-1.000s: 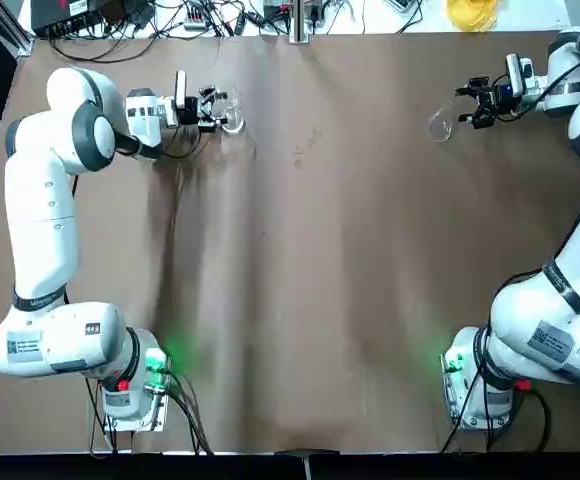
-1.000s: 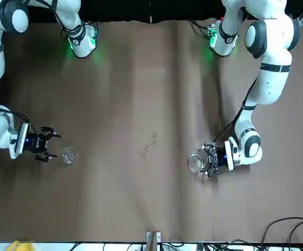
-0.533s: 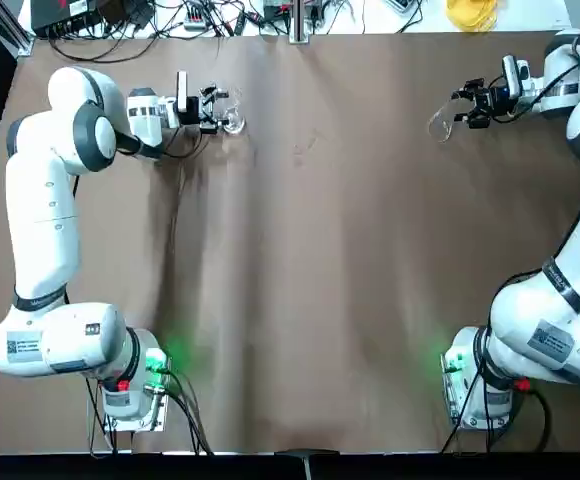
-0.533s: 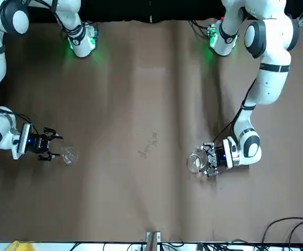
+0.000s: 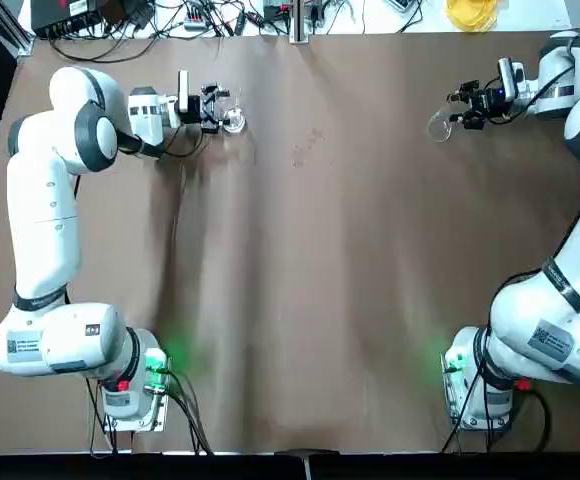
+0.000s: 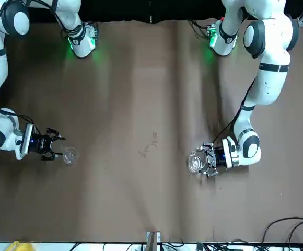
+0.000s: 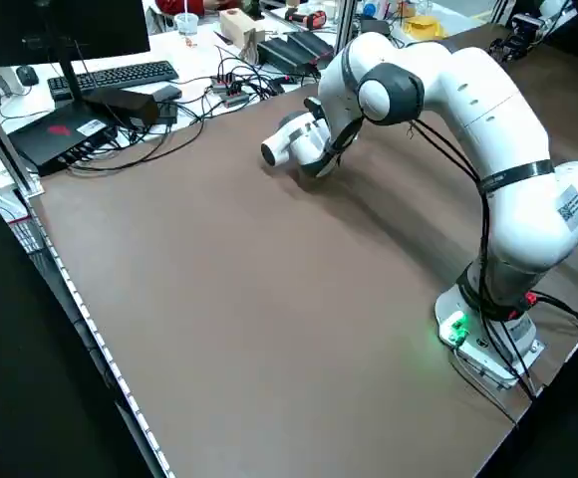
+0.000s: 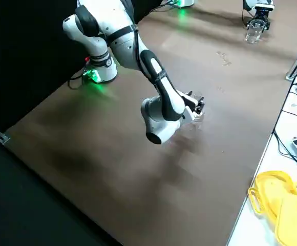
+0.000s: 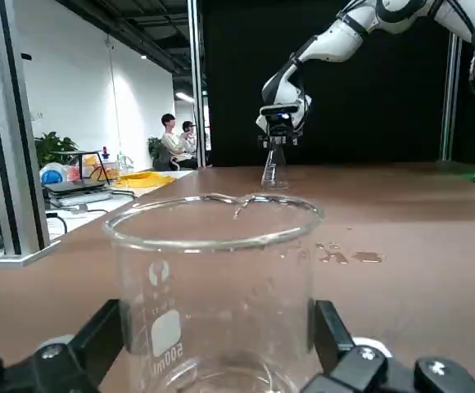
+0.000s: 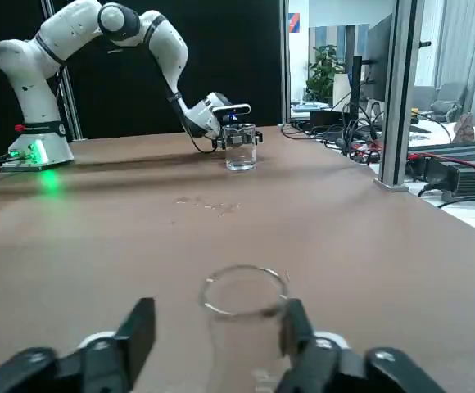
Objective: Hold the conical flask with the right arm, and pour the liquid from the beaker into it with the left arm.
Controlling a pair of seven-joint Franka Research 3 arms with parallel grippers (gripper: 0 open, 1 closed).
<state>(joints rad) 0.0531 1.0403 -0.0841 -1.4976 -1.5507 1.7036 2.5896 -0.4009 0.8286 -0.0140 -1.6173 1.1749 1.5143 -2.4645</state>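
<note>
My left gripper already holds the beaker by its cylindrical side (image 6: 62,151) (image 9: 221,319), which leaves the beaker's rim free to pour into the conical flask.
The beaker (image 5: 233,122) stands upright at the far left of the table, a whitish glint of liquid at its base. My left gripper (image 5: 216,109) is closed on the beaker, level with the table, with the beaker (image 9: 217,286) filling the gap between its fingers (image 9: 98,340). The clear conical flask (image 5: 440,125) stands at the far right. There my right gripper (image 5: 464,107) is open. The flask (image 10: 246,327) sits between its fingertips, much nearer one finger (image 10: 296,327) than the other. In the front view the flask (image 6: 69,155) is just ahead of the right gripper (image 6: 53,148).
A faint wet stain (image 5: 305,145) marks the brown table (image 5: 300,300) between the two vessels. Cables and electronics (image 5: 170,18) and a yellow object (image 5: 470,12) lie beyond the far edge. Both arm bases (image 5: 130,385) stand at the near edge.
My right gripper has slid closer to the flask, so its fingertips now reach around it. The left gripper has crept slightly forward around the beaker. Neither vessel has moved.
</note>
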